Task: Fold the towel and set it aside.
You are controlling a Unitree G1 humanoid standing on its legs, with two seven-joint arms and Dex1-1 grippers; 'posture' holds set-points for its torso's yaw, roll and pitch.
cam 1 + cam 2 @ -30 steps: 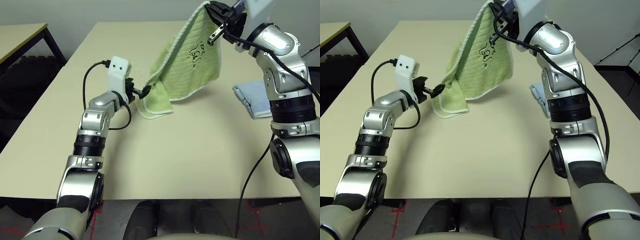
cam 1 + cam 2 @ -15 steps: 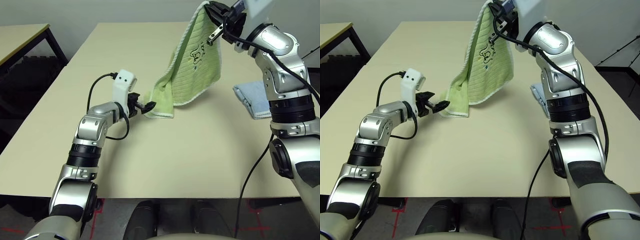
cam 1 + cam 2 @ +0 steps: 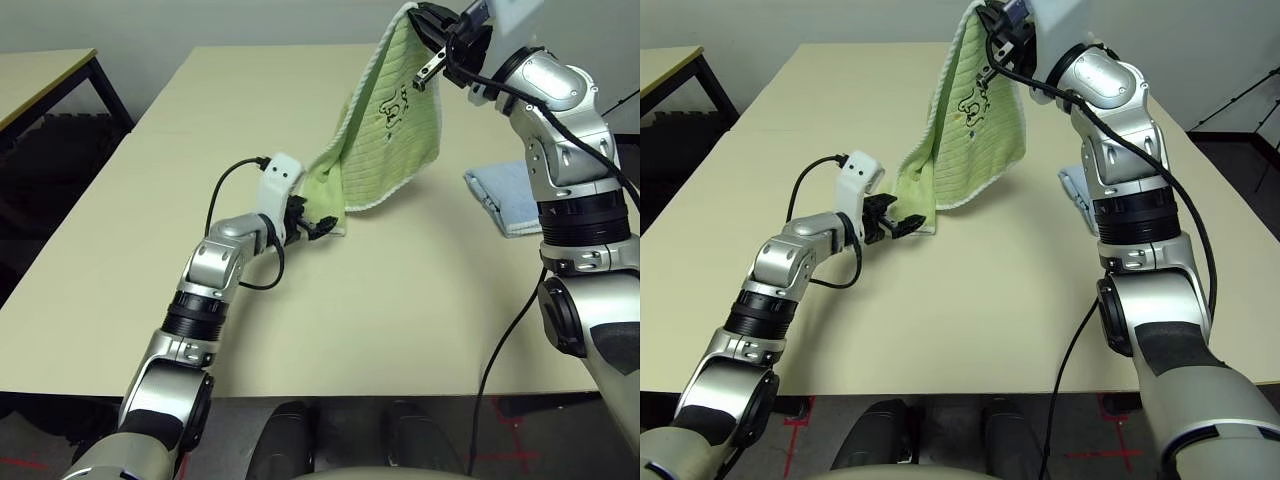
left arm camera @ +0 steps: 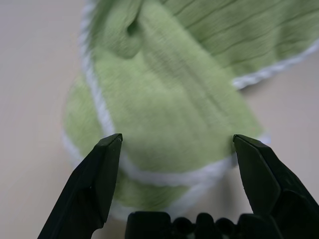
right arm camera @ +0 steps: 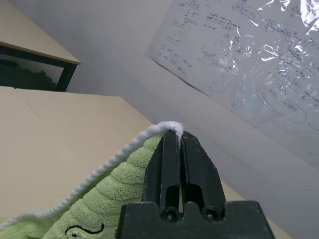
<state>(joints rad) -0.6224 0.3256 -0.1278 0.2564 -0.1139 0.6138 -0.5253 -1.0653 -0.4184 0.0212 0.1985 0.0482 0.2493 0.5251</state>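
Observation:
My left gripper grabs the towel by its white-edged corner on the tabletop next. The towel (image 3: 392, 125) hangs slack and its lower end bunches up there.
The light green towel (image 3: 392, 125) hangs by its top corner from my right gripper (image 3: 428, 40), which is shut on the white edging (image 5: 172, 127) high over the far side of the table. The towel's lower end (image 3: 917, 208) lies bunched on the tabletop. My left gripper (image 3: 322, 224) is low at that end and open. In the left wrist view its two black fingers (image 4: 102, 169) stand wide on either side of the bunched cloth (image 4: 164, 94), not pinching it. Dark embroidery (image 3: 390, 100) shows on the hanging face.
A light blue folded cloth (image 3: 502, 197) lies on the table (image 3: 380, 320) beside my right arm. A black cable (image 3: 225, 190) loops from my left wrist. A second table (image 3: 40, 70) stands at the far left. A sheet with writing (image 5: 259, 55) hangs on the wall.
My left arm has reached right along the table, bringing its open gripper to the towel's lower end. The towel's hanging part has narrowed and swung right. My right gripper has held still.

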